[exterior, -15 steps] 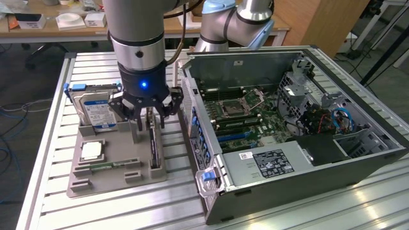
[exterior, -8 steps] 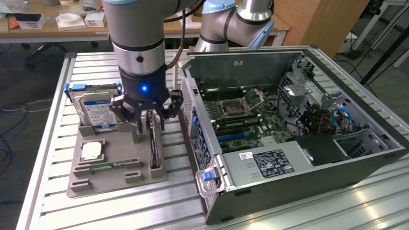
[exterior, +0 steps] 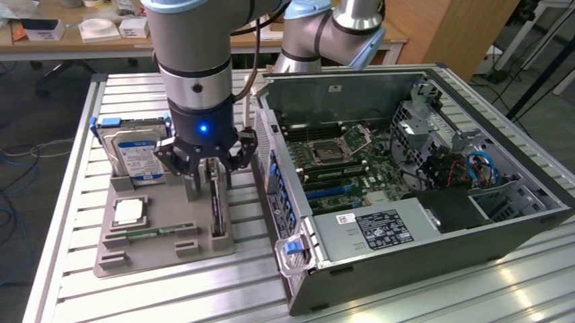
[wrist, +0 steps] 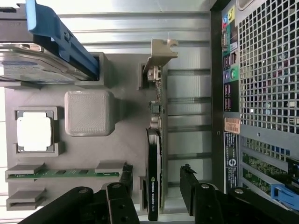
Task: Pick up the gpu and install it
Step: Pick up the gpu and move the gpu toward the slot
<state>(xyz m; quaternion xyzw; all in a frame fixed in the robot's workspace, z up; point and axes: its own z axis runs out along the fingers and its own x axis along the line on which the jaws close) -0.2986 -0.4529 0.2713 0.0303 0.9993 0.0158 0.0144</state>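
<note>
The robot should lower its gripper before it closes on the GPU, because the gripper's fingers are high around the GPU's upper edge [exterior: 215, 185], well above the grey holder tray [exterior: 161, 252].
The gpu [exterior: 217, 207] is a thin dark card standing on edge in a slot of the grey holder tray [exterior: 161, 252], next to the open computer case [exterior: 503, 222]. In the wrist view the gpu [wrist: 154, 154] runs lengthwise, with its pale metal bracket [wrist: 161, 53] at the far end. My gripper [exterior: 209, 183] hangs straight over the card. It is open, and the gripper [wrist: 156, 179] has one black finger [wrist: 125, 179] on one side of the card and the other on the opposite side, with gaps showing between them and the board.
The tray also holds a silver hard drive [exterior: 134, 153] in a blue bracket, a CPU [exterior: 130, 212] and a green memory stick [exterior: 153, 233]. The case wall [wrist: 261, 93] stands close beside the tray. The motherboard [exterior: 346, 158] lies exposed inside.
</note>
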